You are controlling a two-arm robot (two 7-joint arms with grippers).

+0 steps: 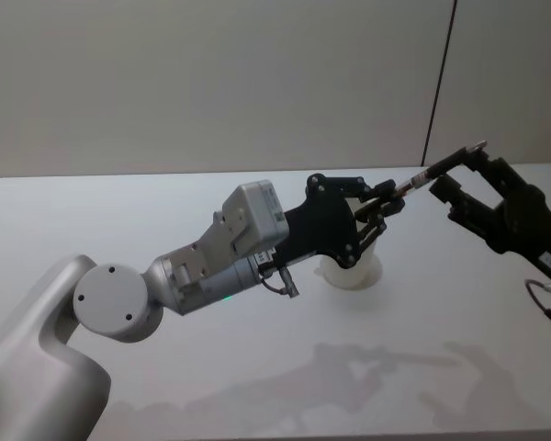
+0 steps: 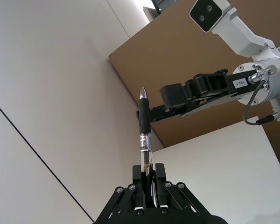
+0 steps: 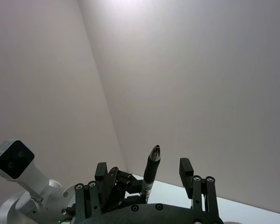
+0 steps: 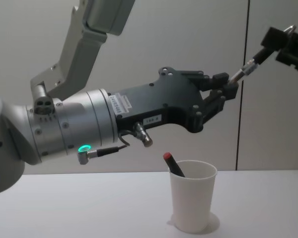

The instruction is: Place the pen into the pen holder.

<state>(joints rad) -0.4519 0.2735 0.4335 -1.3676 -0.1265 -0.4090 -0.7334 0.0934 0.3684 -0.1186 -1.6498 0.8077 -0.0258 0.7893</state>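
Note:
Next, my right gripper grabs the pen by its black grip [image 4: 262,55] behind the pen's tip, to place the pen into the pen holder [image 4: 192,198].
My left gripper [image 1: 390,200] [image 4: 228,85] is shut on the lower end of a clear-barrelled pen [image 2: 143,126] with a black grip. It holds the pen [image 1: 413,181] [image 4: 248,65] in the air, slanting up to the right, above a white paper cup, the pen holder [image 4: 192,198] [image 1: 354,271]. My right gripper [image 1: 455,175] [image 3: 143,169] is open, one finger on each side of the pen's pointed tip [image 3: 152,163], without touching it. A red-capped pen [image 4: 173,166] stands inside the pen holder.
The white table [image 1: 165,367] has bare surface around the cup. A pale wall with a dark vertical seam [image 1: 441,83] stands behind. My left forearm [image 4: 64,129] reaches across over the table just above the cup.

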